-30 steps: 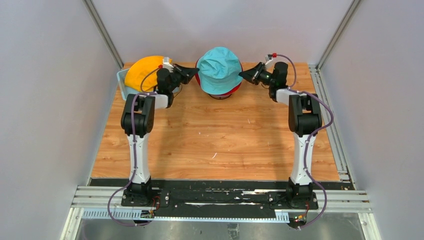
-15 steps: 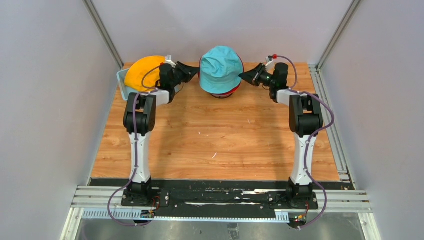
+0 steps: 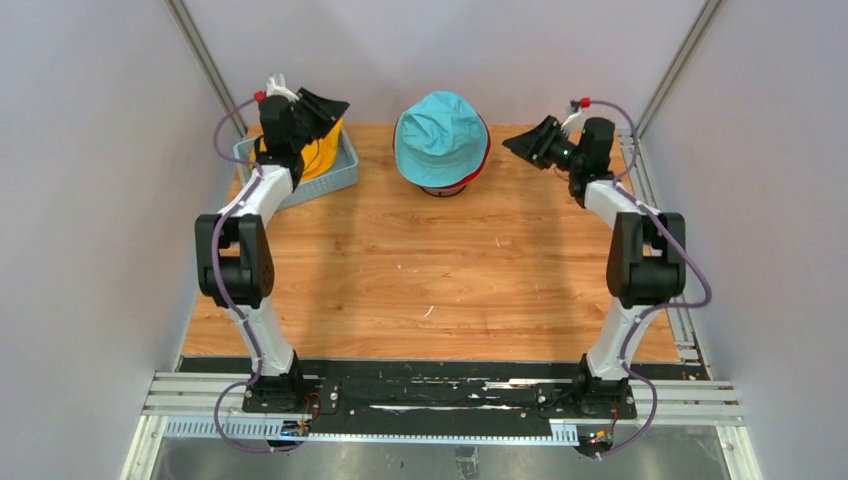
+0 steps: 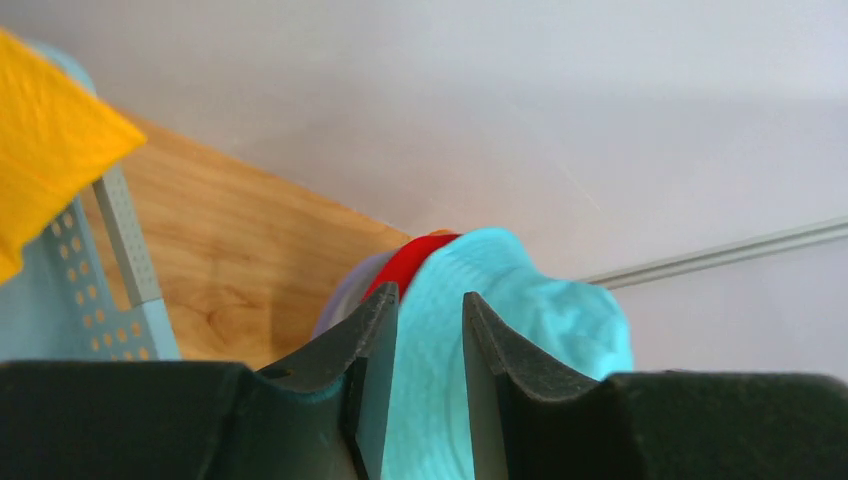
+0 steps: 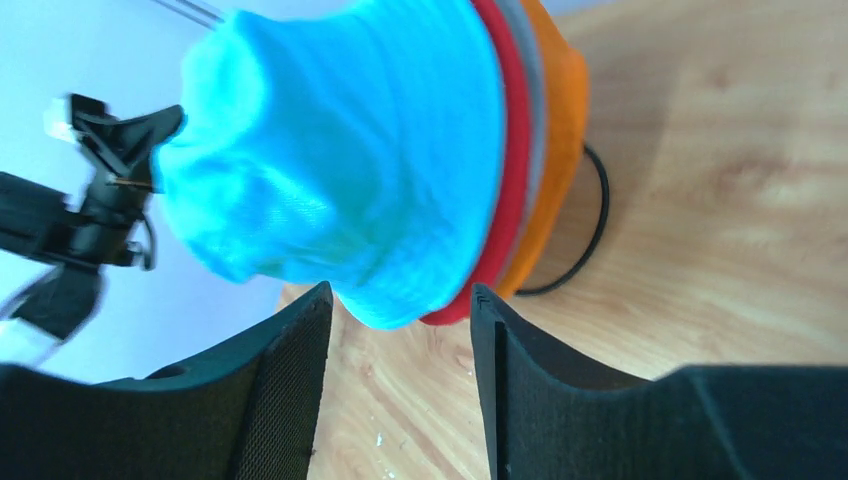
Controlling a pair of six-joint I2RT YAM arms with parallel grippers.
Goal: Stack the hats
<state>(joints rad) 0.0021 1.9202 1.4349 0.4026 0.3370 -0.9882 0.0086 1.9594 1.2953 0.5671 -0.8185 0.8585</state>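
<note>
My left gripper grabs the yellow hat by its crown [image 3: 321,153] next, so that the yellow hat can be lifted out of the basket and stacked over the teal hat [image 3: 440,135].
A teal hat [image 3: 440,135] tops a stack at the back middle of the table, with a red hat [image 5: 510,200], a grey hat [image 5: 533,120] and an orange hat [image 5: 562,120] showing as rims beneath it. A lavender rim [image 4: 343,300] shows on the left side. A yellow hat [image 3: 325,155] lies in the blue basket [image 3: 345,175]. My left gripper [image 3: 338,104] hangs open above the basket, pointing at the stack. In the left wrist view it [image 4: 425,300] holds nothing. My right gripper [image 3: 512,143] is open and empty, a little right of the stack, apart from the hats [image 5: 398,300].
A black wire stand [image 5: 592,225] carries the stack, its base ring lying on the wooden table [image 3: 430,270]. Grey walls close in the back and both sides. Metal rails [image 3: 660,230] run along the right edge.
Both grippers opened and drew away from the teal hat's brim. The left arm swung back and left over the basket. The right arm pulled back to the right.
</note>
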